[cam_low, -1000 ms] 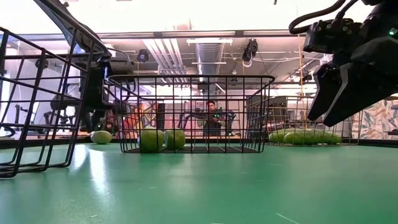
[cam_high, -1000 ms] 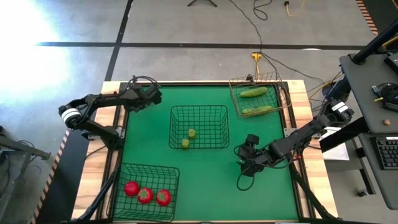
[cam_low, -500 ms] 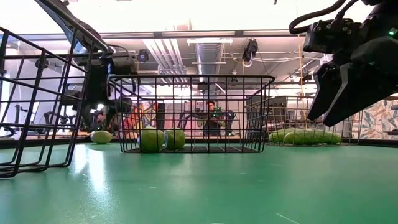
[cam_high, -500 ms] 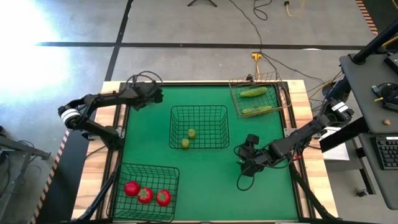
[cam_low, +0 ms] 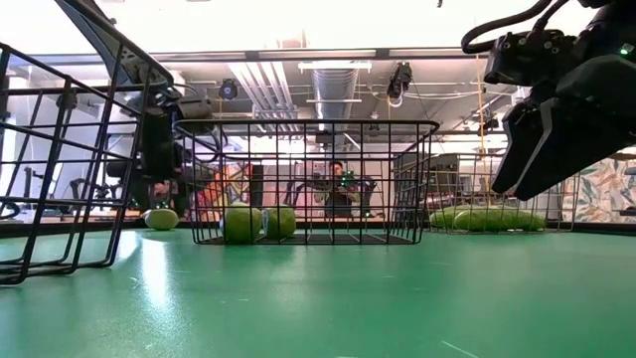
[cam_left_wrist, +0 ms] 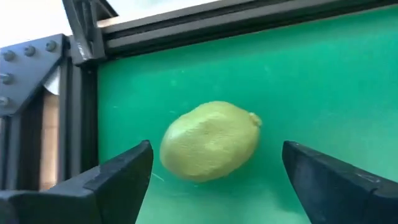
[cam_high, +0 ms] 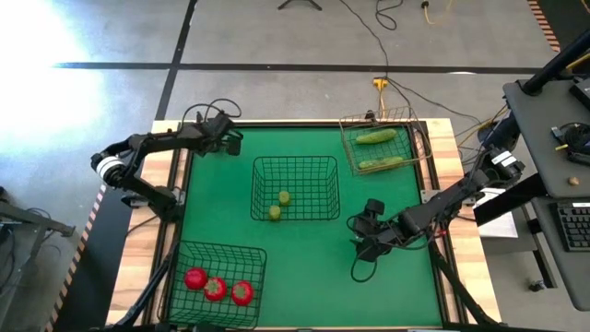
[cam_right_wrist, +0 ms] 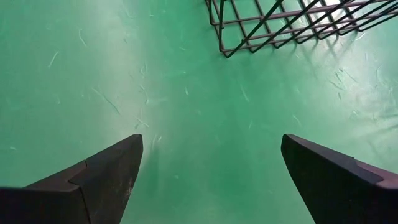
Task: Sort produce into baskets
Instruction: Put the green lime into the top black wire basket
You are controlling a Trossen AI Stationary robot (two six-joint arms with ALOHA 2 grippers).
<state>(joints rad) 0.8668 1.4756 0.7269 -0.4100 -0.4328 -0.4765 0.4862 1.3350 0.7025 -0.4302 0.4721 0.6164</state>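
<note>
The left gripper needs to go lower before it closes on the pale fruit (cam_left_wrist: pixel 210 142). Its fingers stop above the fruit with green mat between them, so they would miss if they closed now.
A pale yellow-green fruit (cam_left_wrist: pixel 210 140) lies on the green mat at its far left corner. It also shows in the low view (cam_low: pixel 162 219). My left gripper (cam_high: pixel 230 140) hangs over it, open, one finger on each side of the fruit and apart from it. The dark middle basket (cam_high: pixel 295 162) holds two pale fruits (cam_high: pixel 278 205). The tan basket (cam_high: pixel 406 138) at the far right holds two cucumbers (cam_high: pixel 378 136). The dark near-left basket (cam_high: pixel 217 251) holds three tomatoes (cam_high: pixel 215 289). My right gripper (cam_high: pixel 364 244) stands open over bare mat.
A black frame rail (cam_left_wrist: pixel 186 25) and the table's wooden edge run just beyond the loose fruit. A corner of the middle basket (cam_right_wrist: pixel 280 25) lies ahead of my right gripper. Open green mat (cam_high: pixel 313 277) spreads across the near middle.
My left gripper has opened and shifted slightly toward the table's far edge above the loose pale fruit. The fruit has stayed on the mat.
</note>
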